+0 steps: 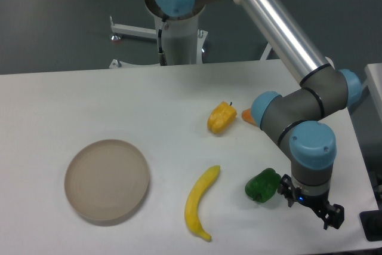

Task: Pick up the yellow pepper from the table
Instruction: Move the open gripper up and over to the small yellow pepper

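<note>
My gripper grabs the yellow pepper by its lumpy body next, to pick it up.
The yellow pepper is small, lumpy and yellow-orange with a tiny dark stem, and lies on the white table right of centre. My gripper hangs low over the table's front right corner, well to the right of and nearer the camera than the yellow pepper. Its black fingers stand apart with nothing between them. The gripper sits just right of a green pepper.
A yellow banana lies at the front centre. A round beige plate sits at the front left. An orange vegetable shows partly behind my arm's elbow, right of the yellow pepper. The table's right edge is close to the gripper.
</note>
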`<state>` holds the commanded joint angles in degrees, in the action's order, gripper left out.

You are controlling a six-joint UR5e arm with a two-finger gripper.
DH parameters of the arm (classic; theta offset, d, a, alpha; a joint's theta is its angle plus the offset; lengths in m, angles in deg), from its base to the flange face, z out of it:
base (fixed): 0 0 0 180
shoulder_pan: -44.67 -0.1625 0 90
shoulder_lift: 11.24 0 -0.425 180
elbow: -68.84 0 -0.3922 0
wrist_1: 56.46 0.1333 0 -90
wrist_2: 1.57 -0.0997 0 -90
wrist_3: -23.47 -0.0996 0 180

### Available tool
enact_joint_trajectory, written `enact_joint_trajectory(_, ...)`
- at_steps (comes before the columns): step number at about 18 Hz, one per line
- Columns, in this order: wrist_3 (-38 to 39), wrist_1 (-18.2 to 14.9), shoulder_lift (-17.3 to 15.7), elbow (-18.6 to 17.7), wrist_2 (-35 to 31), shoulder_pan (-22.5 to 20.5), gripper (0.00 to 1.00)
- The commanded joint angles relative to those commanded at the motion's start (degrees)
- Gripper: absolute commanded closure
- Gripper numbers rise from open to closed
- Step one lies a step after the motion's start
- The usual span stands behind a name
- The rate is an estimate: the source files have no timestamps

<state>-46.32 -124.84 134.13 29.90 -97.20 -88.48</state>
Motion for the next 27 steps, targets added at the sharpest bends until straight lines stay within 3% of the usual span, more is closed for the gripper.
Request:
enact_joint_trajectory(8, 0.3, -0.8, -2.0, -1.6, -0.5, 1.5, 0.0)
enact_joint_trajectory(12, 0.2, -4.2, -7.5, -7.5, -0.4, 1.7, 0.0)
enact_joint_trajectory(19, 0.3, -17.3, -19.8, -18.3, -0.1, 0.1, 0.0)
enact_joint_trajectory(22, 0.4, -18.7, -24.9, -25.5, -0.1, -0.8, 0.0)
enact_joint_trajectory(27, 2.5, -18.8, -29.3, -33.9, 0.0, -1.6, 0.0)
